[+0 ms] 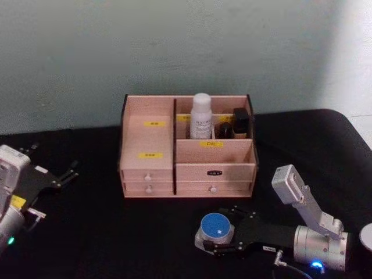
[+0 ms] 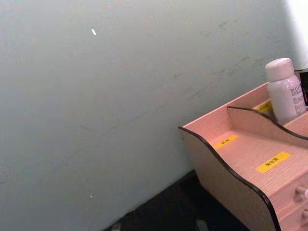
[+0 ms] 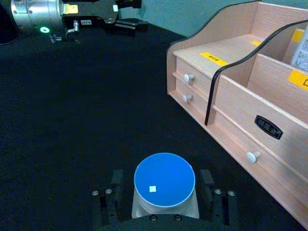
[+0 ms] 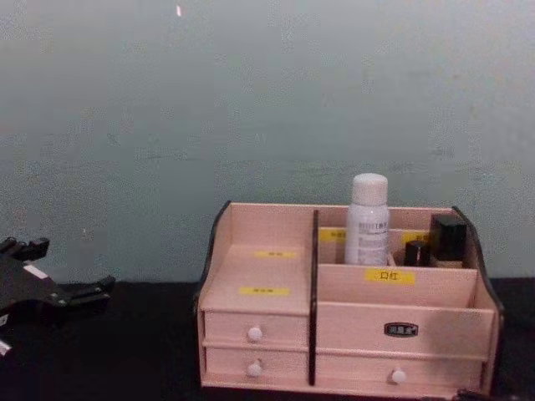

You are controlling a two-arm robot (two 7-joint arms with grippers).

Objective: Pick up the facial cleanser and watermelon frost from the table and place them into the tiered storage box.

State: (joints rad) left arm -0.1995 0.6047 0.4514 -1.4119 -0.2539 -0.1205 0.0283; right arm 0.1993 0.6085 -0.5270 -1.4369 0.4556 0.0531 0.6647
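Note:
My right gripper grabs the watermelon frost by its sides next, to place it into the tiered storage box point(image 4: 259, 276) point(image 3: 216, 60).
The watermelon frost point(image 1: 215, 226), a squat clear jar with a blue lid point(image 3: 164, 180), stands on the black table in front of the tiered storage box point(image 1: 152, 156). My right gripper point(image 1: 214, 231) lies low on the table, open, with the jar between its fingers point(image 3: 117, 179) and a narrow gap on one side. The facial cleanser point(image 1: 201, 116), a tall white bottle, stands upright in the box's back compartment point(image 4: 367, 219). At the table's left edge my left gripper point(image 1: 74, 169) rests open and holds nothing; it also appears in the chest view point(image 4: 73, 265).
Small black cosmetic containers point(image 1: 233, 124) stand beside the bottle in the back right compartment. The box has white-knobbed drawers point(image 3: 188, 77) along its front. A pale wall rises close behind the box. Bare black tabletop lies between the two arms.

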